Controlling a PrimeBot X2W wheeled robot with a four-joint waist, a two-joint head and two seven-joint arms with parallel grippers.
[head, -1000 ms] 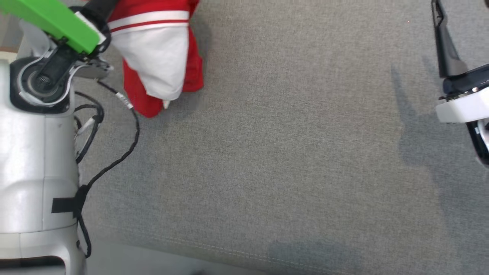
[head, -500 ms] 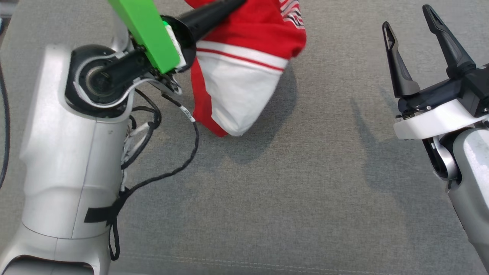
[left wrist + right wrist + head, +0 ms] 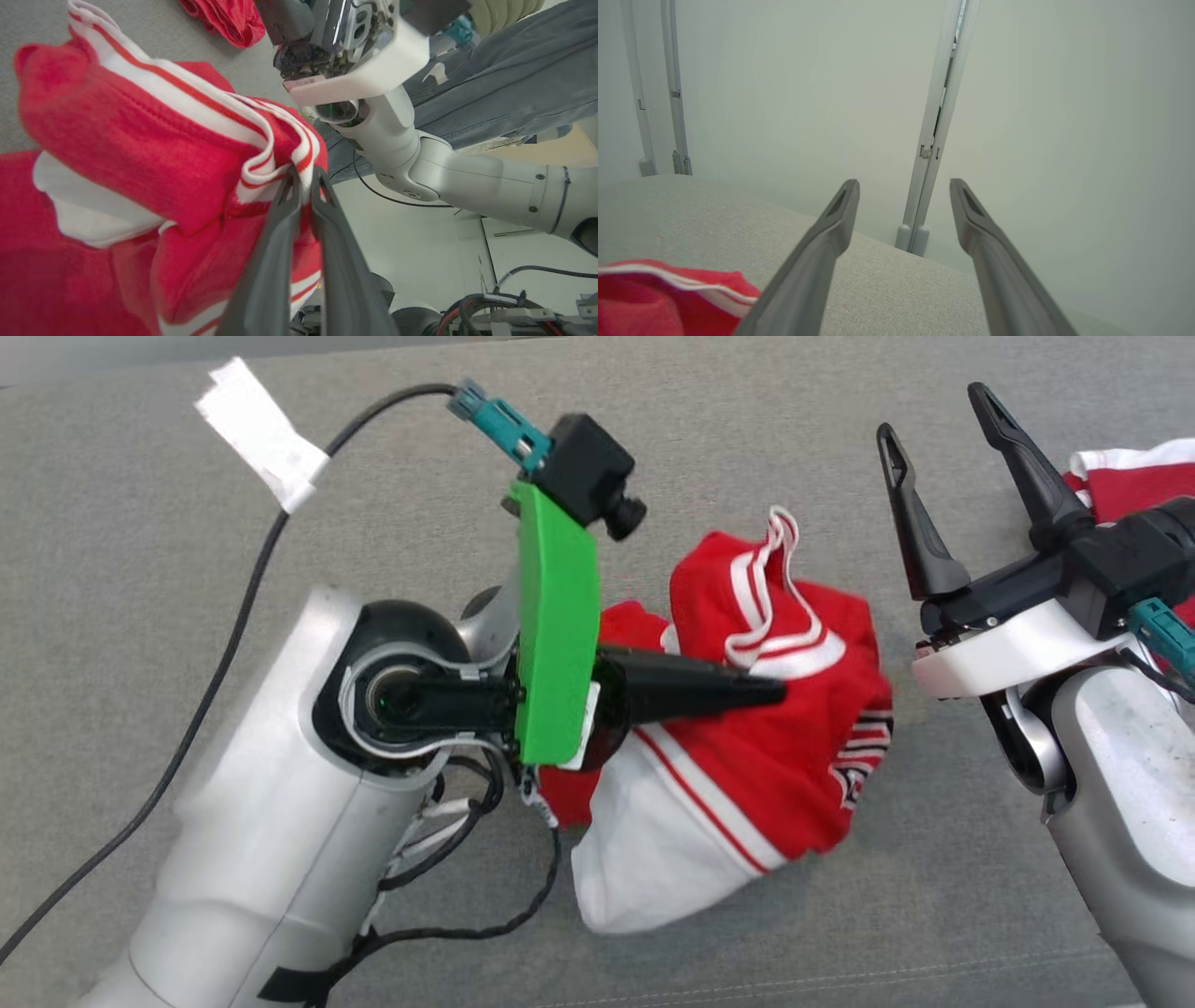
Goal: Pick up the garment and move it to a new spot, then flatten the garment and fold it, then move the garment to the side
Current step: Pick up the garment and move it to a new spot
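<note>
The garment's striped trim is pinched between my left gripper's fingers, so my left gripper should set the cloth down and let go next, before my right gripper takes hold of it.
The garment is red with white panels and striped trim, held up bunched above the grey fabric surface at the middle of the head view. My left gripper points right over it, shut on the garment. In the left wrist view the left gripper pinches the striped hem of the garment, which fills the left half. My right gripper stands open just right of the garment, fingers pointing away from me. In the right wrist view the right gripper holds nothing.
Another red and white cloth lies behind the right gripper at the right edge. A black cable with a white tag runs along the left. Grey clothing lies beyond the right arm. A red cloth edge shows low left.
The head camera has swung a long way, so the whole picture has shifted. My left gripper stays shut on the garment, which is now closer to the open right gripper.
</note>
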